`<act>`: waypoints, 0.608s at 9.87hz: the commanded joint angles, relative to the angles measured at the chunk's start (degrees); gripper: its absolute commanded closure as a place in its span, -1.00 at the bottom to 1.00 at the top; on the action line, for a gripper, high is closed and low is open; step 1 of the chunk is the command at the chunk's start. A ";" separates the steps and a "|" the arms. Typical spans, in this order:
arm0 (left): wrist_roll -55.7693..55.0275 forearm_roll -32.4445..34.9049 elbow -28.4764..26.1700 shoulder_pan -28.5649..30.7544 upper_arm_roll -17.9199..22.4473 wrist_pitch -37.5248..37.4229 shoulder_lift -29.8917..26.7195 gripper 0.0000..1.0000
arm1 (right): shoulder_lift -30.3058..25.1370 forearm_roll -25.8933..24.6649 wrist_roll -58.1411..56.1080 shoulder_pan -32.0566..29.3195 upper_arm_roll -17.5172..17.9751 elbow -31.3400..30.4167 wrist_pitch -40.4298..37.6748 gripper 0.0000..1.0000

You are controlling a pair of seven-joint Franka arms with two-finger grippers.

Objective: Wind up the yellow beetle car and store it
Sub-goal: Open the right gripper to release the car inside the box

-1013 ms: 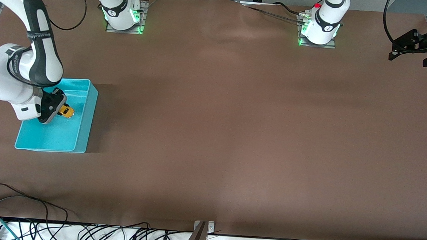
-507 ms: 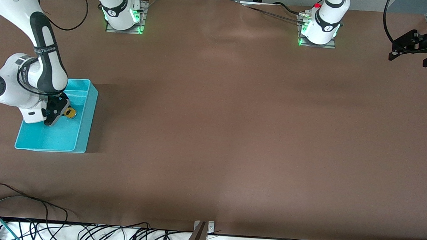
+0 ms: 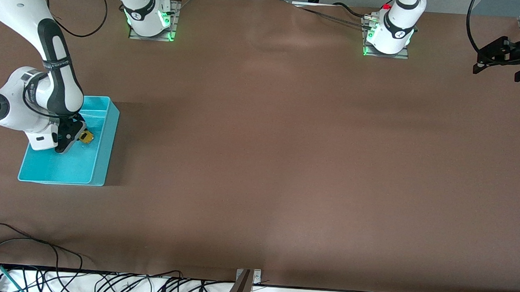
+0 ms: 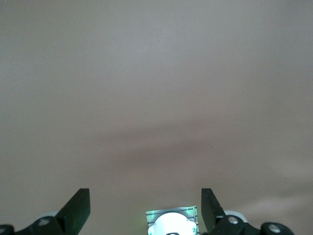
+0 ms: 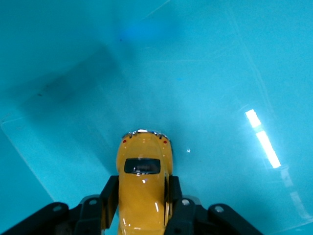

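Note:
The yellow beetle car sits close over the turquoise bin's bottom, inside the bin's sides, so the right gripper needs to open.
The yellow beetle car point(image 5: 142, 164) is down inside the turquoise bin point(image 3: 100, 173), close to its floor, with its rounded end pointing away from the wrist. My right gripper point(image 5: 142, 196) is shut on the car's sides. From the front, the right gripper point(image 3: 76, 134) reaches into the bin and the car point(image 3: 87, 137) pokes out past its fingers. My left gripper point(image 3: 496, 54) waits open and holds nothing, raised over the table's edge at the left arm's end. Its fingers point(image 4: 78, 210) stand wide apart above bare brown table.
The bin stands at the right arm's end of the brown table point(image 3: 285, 165). Both arm bases point(image 3: 149, 15) point(image 3: 388, 35) are fixed along the table's back edge. Loose cables point(image 3: 101, 284) lie along the edge nearest the front camera.
The right arm has swung its wrist round and lowered the car deeper into the bin. In the last half second it has hardly moved. The left arm is unchanged.

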 commanded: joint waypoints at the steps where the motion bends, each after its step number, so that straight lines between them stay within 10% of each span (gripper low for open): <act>1: -0.54 -1.16 2.33 -0.09 0.10 -1.40 1.07 -1.00 | 0.71 0.97 -0.81 -0.68 0.51 0.89 0.14 -0.55; 6: -0.63 -1.16 2.33 -0.09 0.10 -1.40 1.07 -1.00 | -6.05 1.32 11.64 0.54 0.86 8.42 -12.11 -0.94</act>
